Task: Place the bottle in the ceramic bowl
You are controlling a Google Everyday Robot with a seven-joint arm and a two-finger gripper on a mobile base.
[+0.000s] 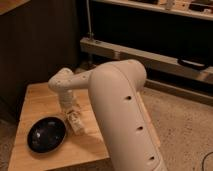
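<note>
I will set the white bottle in the ceramic bowl (pixel 46 134), so next I will grab it by its neck end (pixel 70 113) with my gripper.
A shallow glossy black ceramic bowl (pixel 46 134) sits at the front left of a small wooden table (pixel 35 102). Just right of the bowl's rim a small white bottle (pixel 76 123) lies on the tabletop, apart from the bowl. My gripper (pixel 71 111) hangs down from the white wrist (pixel 62 82), right above the bottle's far end. Its jaws are open and the bottle rests on the wood. My thick white forearm (pixel 122 110) fills the middle of the view and hides the table's right side.
Behind the table stands a dark wall panel (pixel 40 45). A low metal shelf rail (pixel 150 57) runs along the back right. Speckled floor (pixel 185 130) lies to the right of the table.
</note>
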